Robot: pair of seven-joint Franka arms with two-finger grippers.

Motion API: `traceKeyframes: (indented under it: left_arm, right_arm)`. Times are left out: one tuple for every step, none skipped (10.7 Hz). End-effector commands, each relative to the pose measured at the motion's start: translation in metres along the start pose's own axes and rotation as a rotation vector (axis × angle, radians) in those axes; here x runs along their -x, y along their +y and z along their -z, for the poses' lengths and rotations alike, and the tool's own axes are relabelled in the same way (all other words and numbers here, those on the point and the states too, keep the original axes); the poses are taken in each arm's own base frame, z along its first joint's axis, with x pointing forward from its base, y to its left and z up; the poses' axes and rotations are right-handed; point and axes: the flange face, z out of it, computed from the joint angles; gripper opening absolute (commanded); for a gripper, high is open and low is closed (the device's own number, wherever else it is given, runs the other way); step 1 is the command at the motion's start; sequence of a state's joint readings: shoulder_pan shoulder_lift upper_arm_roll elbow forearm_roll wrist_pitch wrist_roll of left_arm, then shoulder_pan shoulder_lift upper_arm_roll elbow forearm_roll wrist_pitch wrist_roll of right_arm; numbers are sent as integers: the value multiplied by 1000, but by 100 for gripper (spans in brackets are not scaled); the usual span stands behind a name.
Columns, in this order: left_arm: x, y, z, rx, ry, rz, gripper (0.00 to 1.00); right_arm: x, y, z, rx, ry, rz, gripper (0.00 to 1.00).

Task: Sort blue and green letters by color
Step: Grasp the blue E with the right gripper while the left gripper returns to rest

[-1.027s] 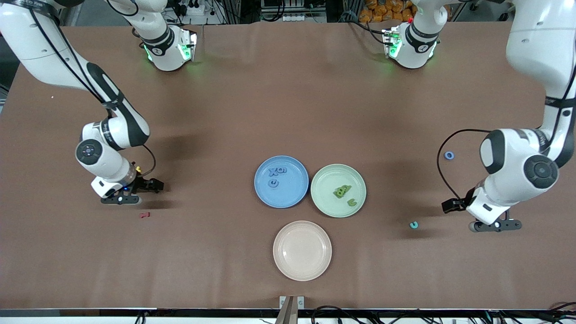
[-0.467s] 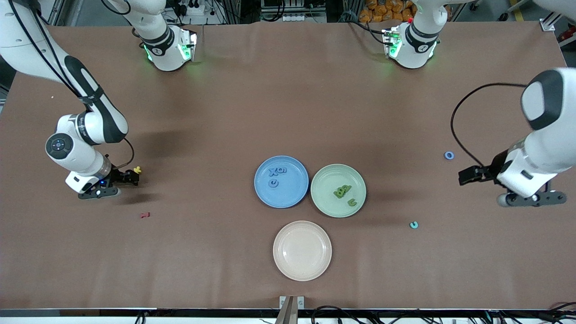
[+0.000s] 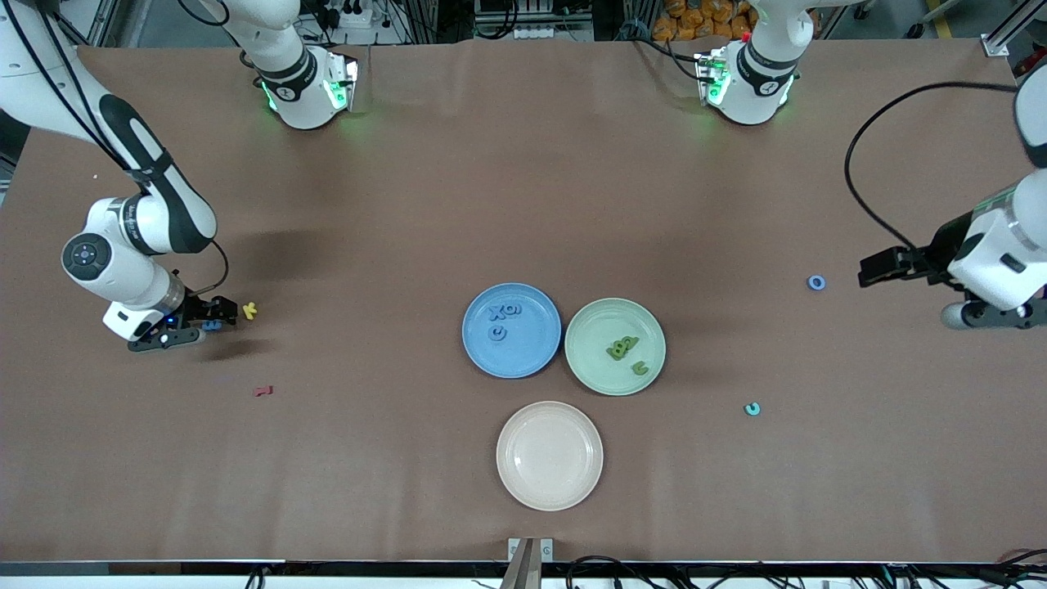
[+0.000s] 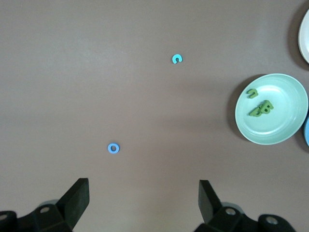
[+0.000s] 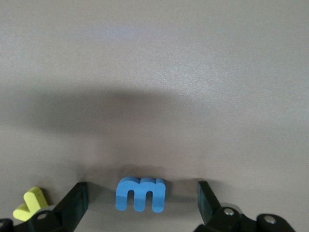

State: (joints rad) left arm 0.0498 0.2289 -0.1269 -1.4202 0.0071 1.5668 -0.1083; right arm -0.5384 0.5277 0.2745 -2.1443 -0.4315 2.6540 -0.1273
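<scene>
My right gripper's fingers stand beside both ends of the letter, so my right gripper closes on the blue m-shaped letter [image 3: 213, 325] [image 5: 141, 193] next.
A blue m-shaped letter [image 5: 141, 193] lies on the table between the fingers of my open right gripper [image 5: 142, 191], touching neither; in the front view the letter [image 3: 213, 325] and that gripper [image 3: 210, 320] are near the right arm's end. The blue plate [image 3: 536, 348] holds three blue letters [image 3: 496, 313]. The green plate [image 3: 593, 323] beside it holds green letters [image 3: 622, 347]. A blue ring letter [image 3: 815, 282] lies on the table near my left gripper [image 3: 878, 268], which hangs open and empty [image 4: 143, 187] over the left arm's end.
A yellow letter [image 3: 250, 309] lies just beside the right gripper, and a dark red letter [image 3: 262, 391] nearer the front camera. A teal C-shaped letter [image 3: 752, 408] lies between the green plate and the left arm's end. An empty white plate [image 3: 549, 491] sits nearest the front camera.
My right gripper slid toward the right arm's end, uncovering the yellow letter, and now straddles the blue m. My left arm drew away from the teal C toward the table's end.
</scene>
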Motion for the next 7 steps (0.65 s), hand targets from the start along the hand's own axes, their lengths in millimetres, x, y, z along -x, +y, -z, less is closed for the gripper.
traceKeyframes:
  left_arm:
    - [29, 3, 46, 13, 4, -20, 100]
    - [37, 3, 54, 11, -2, -22, 100]
    - [44, 3, 59, 8, -8, -20, 100]
    - [54, 2, 68, 5, -7, -19, 100]
    - [62, 2, 74, 2, -10, -24, 100]
    - [71, 6, 83, 0, 2, -30, 100]
    - [77, 11, 88, -2, 6, -26, 100]
  right_arm:
    - [10, -4, 3, 1, -7, 24, 100]
    - [10, -3, 3, 0, -7, 22, 97]
    - [12, 0, 3, 1, -7, 17, 49]
    - [12, 1, 3, 0, -7, 17, 3]
    - [14, -2, 1, -4, -11, 21, 0]
    - [12, -4, 3, -10, -5, 23, 0]
    - [12, -4, 5, -17, 3, 29, 0]
